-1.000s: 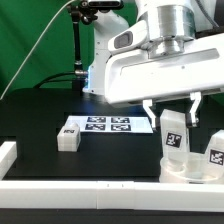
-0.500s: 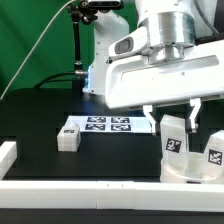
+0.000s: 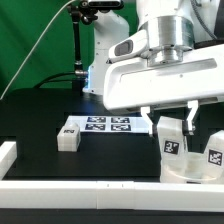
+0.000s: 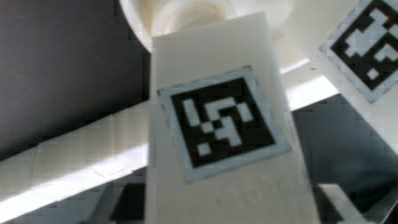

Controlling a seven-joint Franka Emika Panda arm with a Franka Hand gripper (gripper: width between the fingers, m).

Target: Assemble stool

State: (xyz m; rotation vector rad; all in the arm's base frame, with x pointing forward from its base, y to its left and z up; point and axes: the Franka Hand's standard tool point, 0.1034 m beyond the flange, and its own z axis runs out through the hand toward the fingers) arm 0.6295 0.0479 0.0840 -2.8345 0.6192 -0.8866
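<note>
I should let go of the held leg with my gripper now: the lower end of the held leg is in the round white seat (image 3: 190, 170), so the leg would stand.
The round white seat (image 3: 190, 170) lies at the exterior view's lower right. Two tagged white legs stand on it: one (image 3: 171, 140) between my fingers, another (image 3: 214, 152) beside it at the right edge. My gripper (image 3: 172, 118) comes down from above and is shut on the top of the first leg. A third leg (image 3: 69, 135) lies loose on the black table to the left. In the wrist view the held leg (image 4: 214, 120) fills the picture, with my fingers (image 4: 118, 200) at its sides and the other leg's tag (image 4: 365, 45) behind.
The marker board (image 3: 110, 124) lies flat mid-table between the loose leg and the seat. A long white rail (image 3: 60, 190) runs along the front edge, with a short white piece (image 3: 7, 152) at the left. A green backdrop stands behind.
The gripper and the leg in it have moved down slightly. The seat, the other legs and the marker board have not moved.
</note>
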